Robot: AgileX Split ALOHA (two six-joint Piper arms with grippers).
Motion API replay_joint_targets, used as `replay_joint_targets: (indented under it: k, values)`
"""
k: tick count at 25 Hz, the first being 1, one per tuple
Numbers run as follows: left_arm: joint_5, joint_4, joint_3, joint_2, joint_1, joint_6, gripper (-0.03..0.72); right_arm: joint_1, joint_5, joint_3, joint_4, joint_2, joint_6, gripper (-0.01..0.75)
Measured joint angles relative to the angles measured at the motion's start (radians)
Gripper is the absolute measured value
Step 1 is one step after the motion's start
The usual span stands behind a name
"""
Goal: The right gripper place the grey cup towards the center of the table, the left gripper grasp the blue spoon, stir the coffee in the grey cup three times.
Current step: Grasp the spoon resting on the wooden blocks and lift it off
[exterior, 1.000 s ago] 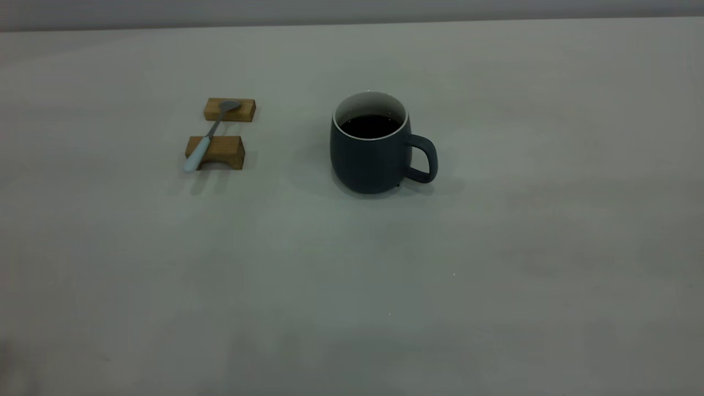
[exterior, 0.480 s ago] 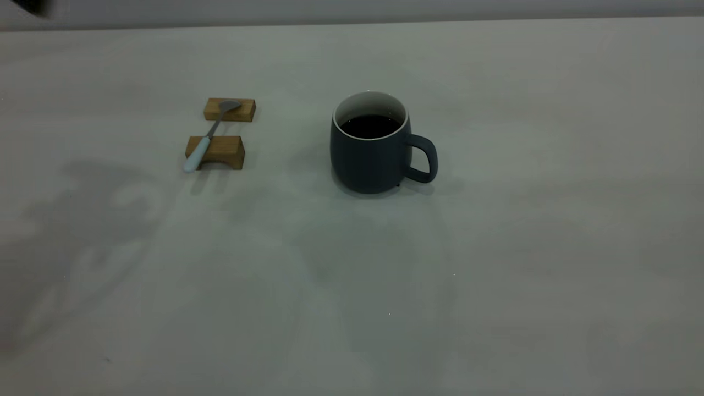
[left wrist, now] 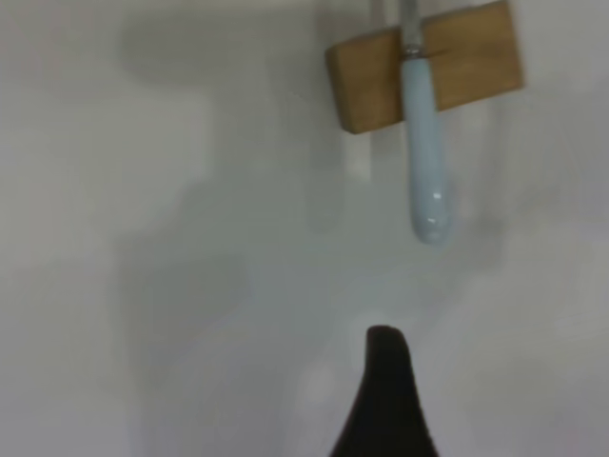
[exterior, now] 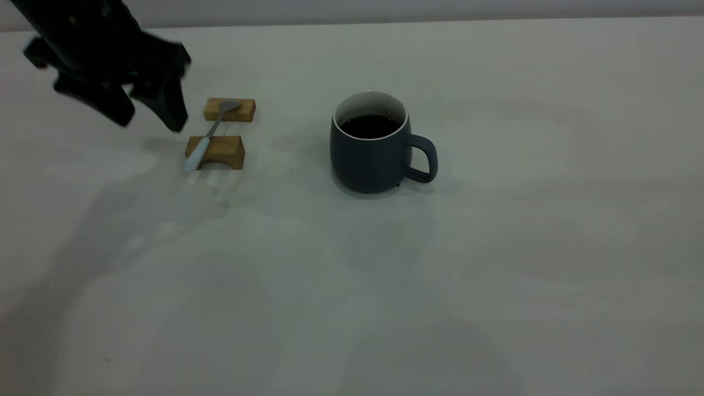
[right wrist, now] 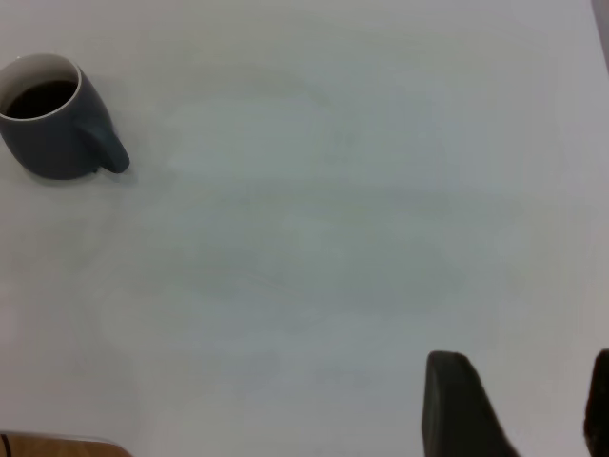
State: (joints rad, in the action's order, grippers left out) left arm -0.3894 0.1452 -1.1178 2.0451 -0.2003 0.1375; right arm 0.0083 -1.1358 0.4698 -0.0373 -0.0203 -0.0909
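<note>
I should next grab the blue spoon with my left gripper by its pale blue handle [exterior: 197,154], to stir the coffee in the grey cup [exterior: 368,159].
The grey cup [exterior: 368,159] stands upright near the middle of the table [exterior: 495,247], handle to the right, with dark coffee [exterior: 369,125] inside. Left of it, the blue spoon [exterior: 204,140] lies across two wooden blocks, its pale handle pointing toward the front. My left gripper [exterior: 149,118] hangs open just left of the spoon and above the table, holding nothing. In the left wrist view one black finger [left wrist: 385,390] points at the spoon handle [left wrist: 423,162]. My right gripper [right wrist: 528,405] is open and empty, far from the cup [right wrist: 57,133], and out of the exterior view.
The two brown wooden blocks [exterior: 230,109] [exterior: 220,151] hold the spoon off the table; the nearer one [left wrist: 476,57] shows in the left wrist view. A wide stretch of bare table lies in front of and to the right of the cup.
The left gripper has come in from the upper left and dropped down beside the spoon. Its shadow has spread over the table's left side. Cup and spoon have not moved.
</note>
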Motion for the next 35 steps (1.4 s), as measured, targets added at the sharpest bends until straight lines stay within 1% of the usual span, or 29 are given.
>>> replay_joint_targets:
  k: [3, 10, 15, 19, 21, 24, 28, 33, 35]
  values:
    - [0.057, 0.0, -0.004, 0.06, 0.0, -0.002, 0.66, 0.0, 0.0, 0.0, 0.0, 0.0, 0.0, 0.358]
    - [0.117, 0.0, -0.006, 0.165, 0.0, -0.004, 0.649, 0.0, 0.0, 0.0, 0.0, 0.0, 0.0, 0.357]
    - [0.122, 0.002, -0.054, 0.212, -0.004, -0.006, 0.641, 0.0, 0.0, 0.0, 0.0, 0.0, 0.0, 0.357]
    - [0.121, 0.006, -0.111, 0.252, -0.029, -0.01, 0.628, 0.0, 0.0, 0.0, 0.0, 0.0, 0.0, 0.357]
    - [0.119, 0.016, -0.132, 0.271, -0.037, -0.011, 0.609, 0.0, 0.0, 0.0, 0.0, 0.0, 0.0, 0.357]
    - [0.115, 0.03, -0.144, 0.287, -0.04, -0.011, 0.551, 0.0, 0.0, 0.0, 0.0, 0.0, 0.0, 0.357]
    - [0.132, 0.041, -0.145, 0.29, -0.04, -0.011, 0.408, 0.0, 0.0, 0.0, 0.0, 0.0, 0.0, 0.357]
    - [0.16, 0.042, -0.145, 0.29, -0.04, -0.013, 0.147, 0.0, 0.0, 0.0, 0.0, 0.0, 0.0, 0.357]
    - [0.158, 0.043, -0.145, 0.29, -0.04, -0.015, 0.138, 0.0, 0.0, 0.0, 0.0, 0.0, 0.0, 0.357]
